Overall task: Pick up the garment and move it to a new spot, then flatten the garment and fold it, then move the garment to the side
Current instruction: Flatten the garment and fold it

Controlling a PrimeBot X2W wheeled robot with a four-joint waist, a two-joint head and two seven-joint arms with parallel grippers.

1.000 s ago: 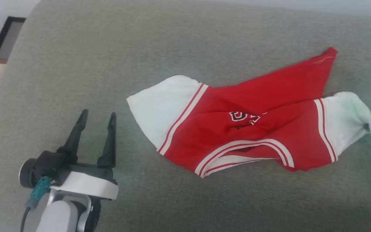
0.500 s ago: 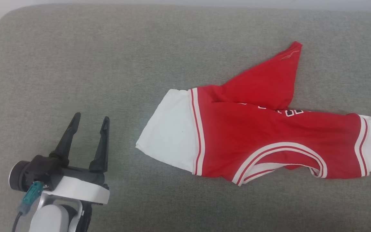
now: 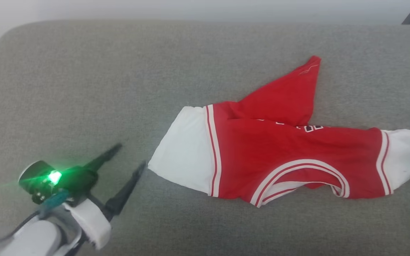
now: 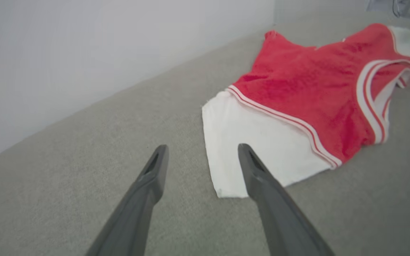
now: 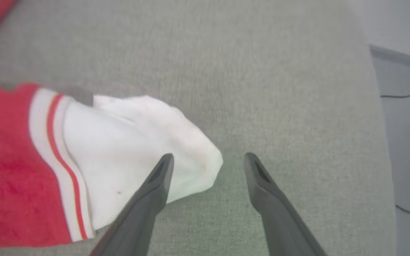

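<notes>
My left gripper grabs the lower edge (image 3: pixel 178 182) of the garment's white sleeve (image 3: pixel 186 149) next, since that sleeve lies flat and slack.
The garment (image 3: pixel 283 153), a red shirt with white sleeve ends and striped trim, lies crumpled on the grey cushion (image 3: pixel 119 89), its hem corner sticking out toward the back. My left gripper (image 3: pixel 131 155) stands open at the lower left, fingers pointing at the shirt's left white sleeve (image 4: pixel 258 142), just short of it. In the left wrist view the gripper (image 4: pixel 202 151) frames that sleeve's near corner. In the right wrist view my right gripper (image 5: pixel 208 160) is open above the bunched right white sleeve (image 5: pixel 137 145), with nothing between its fingers.
The cushion's rounded right edge drops to a grey floor (image 5: pixel 408 142) with thin cables. A pale wall (image 4: pixel 84 53) runs behind the cushion. Bare grey fabric spreads left of and behind the shirt.
My right gripper let go of the right sleeve and opened. My left gripper has swung toward the left sleeve, its green light on. The head camera has shifted.
</notes>
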